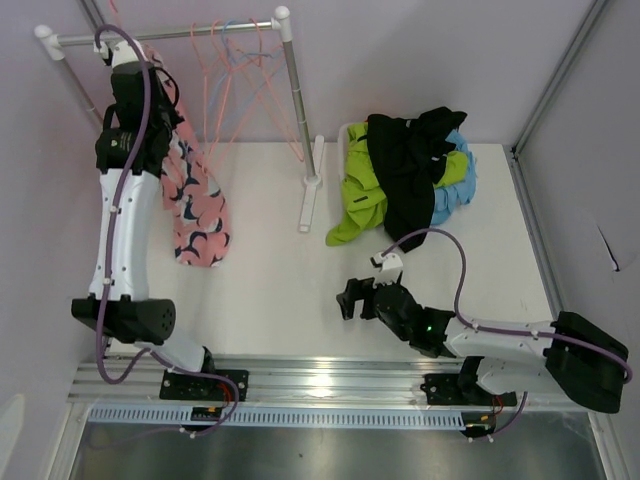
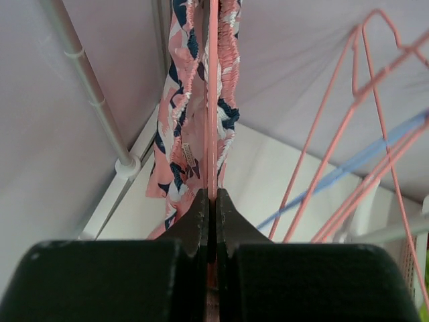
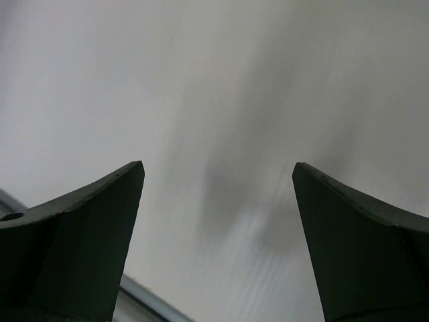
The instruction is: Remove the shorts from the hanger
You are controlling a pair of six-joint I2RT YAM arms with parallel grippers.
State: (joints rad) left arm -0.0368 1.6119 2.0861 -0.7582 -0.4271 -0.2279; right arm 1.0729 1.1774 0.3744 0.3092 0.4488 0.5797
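My right gripper grips the shorts by their loose hanging end [image 1: 203, 243] next, which leaves the wire free, to take the shorts off the hanger.
Pink shorts with dark-blue shapes [image 1: 196, 210] hang from a pink hanger at the left end of the rack rail [image 1: 170, 34]. In the left wrist view the gathered waistband of these shorts [image 2: 179, 134] drapes on both sides of the pink hanger wire [image 2: 213, 100]. My left gripper [image 2: 212, 201] is shut on that wire just below the cloth, and from above it [image 1: 130, 62] sits high up by the rail. My right gripper [image 1: 355, 298] hovers low over the table, open and empty, with only bare tabletop between its fingers [image 3: 107, 221].
A heap of black, lime green and light blue shorts [image 1: 410, 175] lies at the back right of the table. Several empty pink and blue hangers [image 1: 235, 70] hang on the rail. The rack's right post [image 1: 297, 110] stands on a white foot [image 1: 310, 200].
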